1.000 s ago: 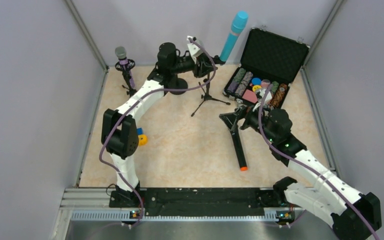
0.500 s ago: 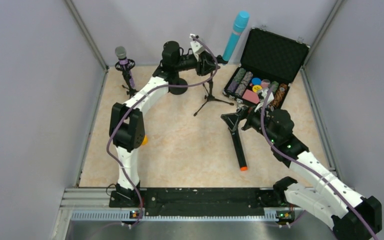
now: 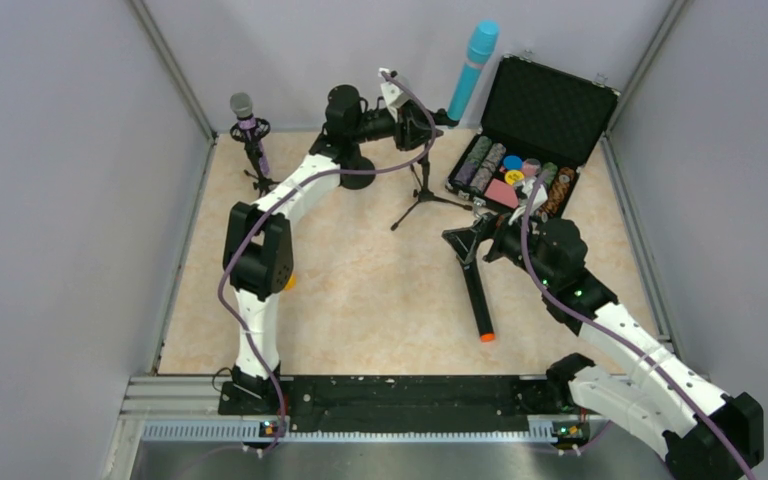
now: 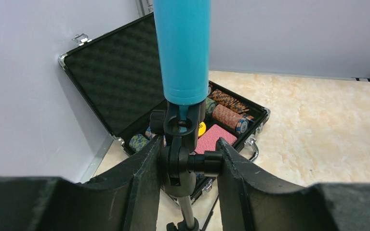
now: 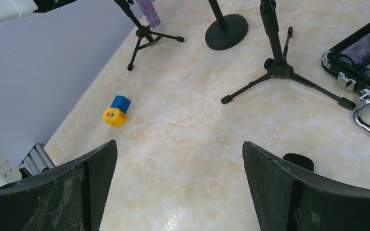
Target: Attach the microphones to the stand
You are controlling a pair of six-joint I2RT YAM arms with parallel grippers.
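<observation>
The left gripper needs to open, because the stand's tripod legs are spread on the flat table and the stand would stay upright.
The light blue microphone (image 3: 470, 58) stands upright in the clip of a tripod stand (image 3: 422, 190); it also shows in the left wrist view (image 4: 182, 48). My left gripper (image 3: 426, 120) is shut on the stand's clip joint (image 4: 179, 163), one finger on each side. The glittery purple microphone (image 3: 243, 108) sits in a small tripod stand at the far left. The black microphone with the orange end (image 3: 477, 295) lies on the table. My right gripper (image 3: 465, 243) is open and empty over its head end (image 5: 298, 161).
An open black case (image 3: 530, 140) with poker chips stands at the back right, close to the right of the tripod. A round-base stand (image 5: 226, 31) stands behind my left arm. A yellow and blue toy (image 5: 116, 111) lies at the left near my left arm.
My left arm has shifted right and the tripod stand with the blue microphone moved a little right with it. The right gripper has barely moved.
</observation>
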